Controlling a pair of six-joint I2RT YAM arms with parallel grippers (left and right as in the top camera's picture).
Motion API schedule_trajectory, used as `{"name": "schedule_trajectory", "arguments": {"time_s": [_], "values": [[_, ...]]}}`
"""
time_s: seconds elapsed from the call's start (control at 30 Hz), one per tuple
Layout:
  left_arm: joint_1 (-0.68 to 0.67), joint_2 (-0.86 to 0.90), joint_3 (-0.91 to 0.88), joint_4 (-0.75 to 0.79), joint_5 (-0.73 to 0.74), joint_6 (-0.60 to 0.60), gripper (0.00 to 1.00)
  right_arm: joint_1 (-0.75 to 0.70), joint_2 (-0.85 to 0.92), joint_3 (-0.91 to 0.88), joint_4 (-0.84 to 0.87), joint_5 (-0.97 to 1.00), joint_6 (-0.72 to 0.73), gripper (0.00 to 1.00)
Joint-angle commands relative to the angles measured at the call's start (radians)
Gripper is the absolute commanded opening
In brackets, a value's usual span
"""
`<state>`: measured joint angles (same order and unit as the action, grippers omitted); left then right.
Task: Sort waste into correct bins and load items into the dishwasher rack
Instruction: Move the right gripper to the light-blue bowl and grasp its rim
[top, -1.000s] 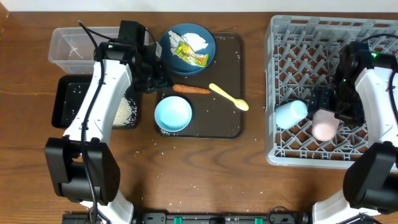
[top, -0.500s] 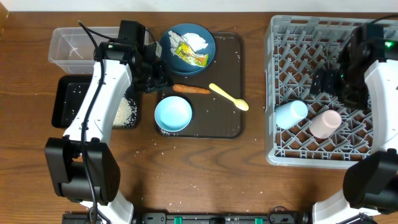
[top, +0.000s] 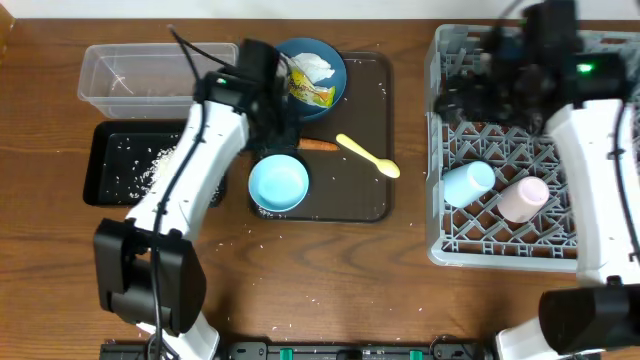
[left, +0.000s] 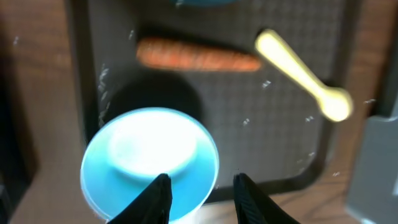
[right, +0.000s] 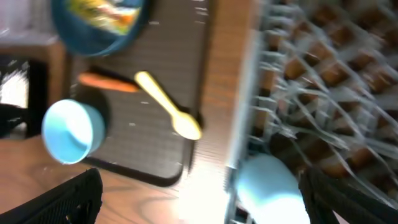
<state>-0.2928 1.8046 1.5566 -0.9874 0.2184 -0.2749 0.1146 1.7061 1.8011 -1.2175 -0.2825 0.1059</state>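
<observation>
I need to grab the pale blue bowl by its rack-facing rim with my right gripper next, so the bowl's body stays free to load into the dishwasher rack.
My left gripper (top: 285, 135) hovers open over the brown tray, between the thin orange carrot (top: 320, 144) and the pale blue bowl (top: 278, 184). In the left wrist view its fingertips (left: 158, 198) straddle the bowl's (left: 149, 158) near rim, holding nothing; carrot (left: 196, 55) and yellow spoon (left: 305, 84) lie beyond. The dark blue dish (top: 300, 75) holds tissue (top: 312, 65) and a wrapper (top: 308, 92). My right gripper (top: 465, 95), blurred and wide open, hangs over the grey rack's (top: 436, 240) far-left part. The light blue cup (top: 468, 183) and pink cup (top: 522, 200) lie in the rack.
The clear tub (top: 130, 75) stands at the far left with the black tray (top: 100, 165) in front of it, rice grains (top: 150, 165) scattered inside. The brown serving tray (top: 360, 195) carries dish, bowl, carrot and spoon (top: 368, 155). Loose grains dot the wooden table.
My left arm has shifted only slightly right, above the carrot and bowl. My right gripper has drawn away from the pink cup to the rack's far-left part.
</observation>
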Motion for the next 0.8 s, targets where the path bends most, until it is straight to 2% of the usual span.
{"name": "schedule_trajectory", "arguments": {"time_s": [0.0,0.1,0.3,0.53,0.63,0.77], "values": [[-0.032,0.006,-0.005,-0.056,-0.161,-0.121,0.36,0.068,-0.01,0.016,0.021,0.048,0.033,0.99],[-0.037,0.006,-0.015,-0.096,-0.19,-0.227,0.36,0.117,0.004,0.009,0.052,0.046,0.056,0.99],[0.031,0.006,-0.016,-0.089,-0.19,-0.356,0.36,0.256,0.069,-0.037,0.161,0.042,0.146,0.93],[0.18,0.006,-0.016,-0.096,-0.19,-0.363,0.36,0.431,0.238,-0.042,0.277,0.049,0.264,0.7],[0.253,0.006,-0.016,-0.097,-0.19,-0.362,0.37,0.48,0.319,-0.042,0.313,0.051,0.303,0.67],[0.323,0.006,-0.016,-0.097,-0.19,-0.347,0.38,0.516,0.41,-0.042,0.344,0.05,0.328,0.55]]}}
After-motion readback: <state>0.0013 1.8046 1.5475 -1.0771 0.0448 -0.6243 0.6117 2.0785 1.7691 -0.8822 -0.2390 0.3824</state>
